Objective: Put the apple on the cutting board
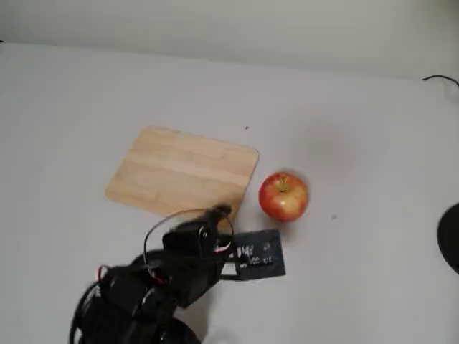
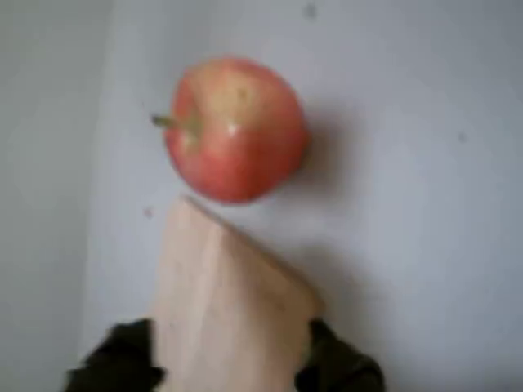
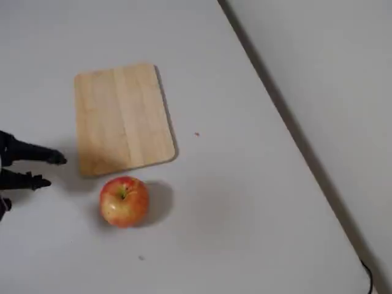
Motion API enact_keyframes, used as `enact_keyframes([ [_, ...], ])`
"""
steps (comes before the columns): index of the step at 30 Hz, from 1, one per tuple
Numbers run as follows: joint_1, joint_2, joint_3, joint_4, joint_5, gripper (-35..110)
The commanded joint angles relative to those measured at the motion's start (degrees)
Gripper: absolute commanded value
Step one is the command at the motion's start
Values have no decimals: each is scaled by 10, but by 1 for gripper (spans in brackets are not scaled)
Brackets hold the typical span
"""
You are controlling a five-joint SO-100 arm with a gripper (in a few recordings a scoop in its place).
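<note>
The gripper grabs the apple by its round red body next. Then it sets the apple on the cutting board.
The apple, red with yellow patches, rests on the white table just right of the cutting board. The other fixed view shows the apple below the board's near corner. My black gripper is open and holds nothing. Its two fingertips are apart, to the left of the board's lower-left corner and up-left of the apple. In a fixed view the gripper is at the board's near right corner. In the wrist view the apple lies just beyond the cutting board's corner, a small gap apart.
The table is plain white, and open surface lies right of and beyond the apple. A dark round object sits at the right edge and a black cable at the far right corner. The table's far edge runs diagonally.
</note>
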Motion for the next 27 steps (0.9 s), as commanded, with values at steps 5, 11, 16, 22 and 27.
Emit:
enact_keyframes([
  [5, 11, -372, -307, 13, 24, 38],
  [11, 25, -547, -444, 34, 18, 40],
  [16, 40, -679, -584, 117, 18, 44],
  [22, 47, -780, -722, 208, 0, 47],
  [27, 55, -858, -807, 269, -16, 48],
])
